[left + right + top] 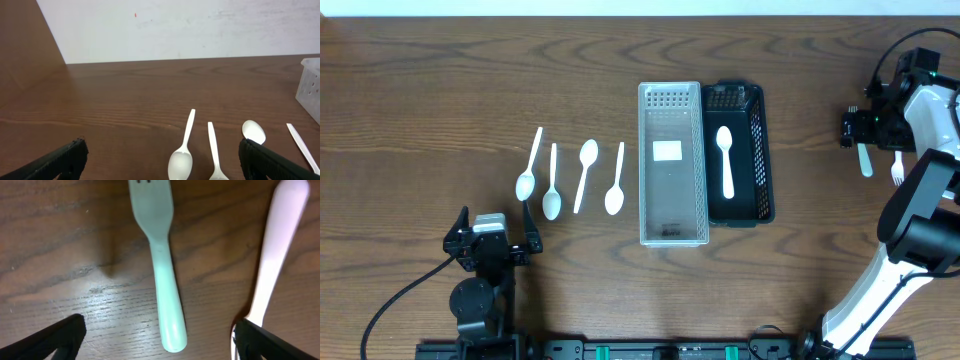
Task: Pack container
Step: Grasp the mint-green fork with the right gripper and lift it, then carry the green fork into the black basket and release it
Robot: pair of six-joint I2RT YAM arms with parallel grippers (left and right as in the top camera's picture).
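I need to lower my right gripper before I close it on the pale fork. My fingers are above the fork's handle [865, 162], one of them over the white utensil [897, 168].
A clear slotted tray [672, 225] and a black tray [763, 160] stand side by side mid-table. One white spoon [725, 160] lies in the black tray. Four white spoons [552, 185] lie in a row left of the trays; three bowls and a handle show in the left wrist view [181, 160]. My left gripper [490, 245] [162, 162] is open and empty, just short of them. My right gripper [857, 126] [157, 340] is open low over a pale fork [162, 275] [865, 160], whose handle lies between its fingers. A second white utensil [277, 245] [897, 168] lies beside it.
The clear tray's corner [312, 87] shows at the right edge of the left wrist view. A white wall [175, 25] stands behind the table's far edge. My right arm's white links [920, 220] reach over the table's right side.
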